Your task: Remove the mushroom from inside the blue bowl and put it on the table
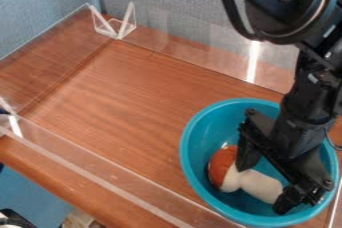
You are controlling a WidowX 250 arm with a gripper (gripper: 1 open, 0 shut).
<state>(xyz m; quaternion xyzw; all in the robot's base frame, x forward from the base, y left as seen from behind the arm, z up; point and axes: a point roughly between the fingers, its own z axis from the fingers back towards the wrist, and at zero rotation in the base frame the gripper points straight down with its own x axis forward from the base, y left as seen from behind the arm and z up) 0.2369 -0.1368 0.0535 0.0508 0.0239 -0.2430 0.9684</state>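
My gripper will take the mushroom out of the blue bowl [203, 132] and onto the table, so it will grab the mushroom's cream stem [251, 182] next.
The mushroom [235, 173] lies on its side inside the blue bowl [203, 132] at the table's front right, orange-brown cap to the left and cream stem to the right. My gripper [278, 172] reaches down into the bowl with its black fingers [251, 153] spread open, straddling the mushroom's stem. I cannot tell whether the fingers touch the mushroom. The arm hides the bowl's right half.
The reddish-brown wood table [120, 92] stretches to the left and back of the bowl. Clear acrylic walls [80, 157] run along its edges, with a clear bracket [112, 20] at the far corner.
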